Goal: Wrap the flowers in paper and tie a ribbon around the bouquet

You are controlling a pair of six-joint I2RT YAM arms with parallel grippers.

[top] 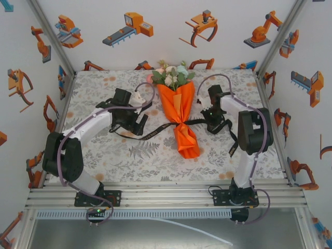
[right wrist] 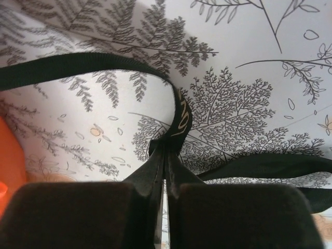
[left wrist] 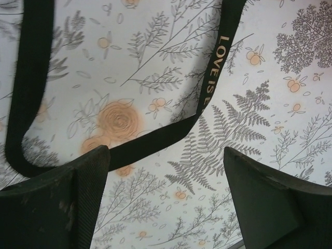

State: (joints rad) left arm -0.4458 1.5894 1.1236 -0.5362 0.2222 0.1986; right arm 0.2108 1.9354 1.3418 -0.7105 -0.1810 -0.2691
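Observation:
My left gripper next grabs the trailing black ribbon by its lettered part [top: 150,135], away from the paper's narrow part, leaving enough length to tie around the bouquet [top: 179,111].
The bouquet [top: 179,111] lies mid-table, flowers [top: 171,75] at the far end, orange paper [top: 182,135] wrapped as a cone around the stems. The black ribbon [top: 155,131] crosses the cone's narrow waist and trails out to both sides. My left gripper [top: 136,123] stands open just left of the bouquet; in its wrist view the ribbon [left wrist: 150,140] loops on the cloth beyond the fingertips [left wrist: 91,171], with nothing between them. My right gripper [top: 210,123] is right of the bouquet, shut on the ribbon [right wrist: 179,122], which rises pinched from the closed tips [right wrist: 165,150]. Orange paper [right wrist: 8,155] shows at the left edge.
A grey floral table cover [top: 129,155] spreads under everything. White walls with orange robot pictures enclose the table on three sides. An aluminium rail [top: 166,197] runs along the near edge by the arm bases. Purple-grey cables arc over both arms.

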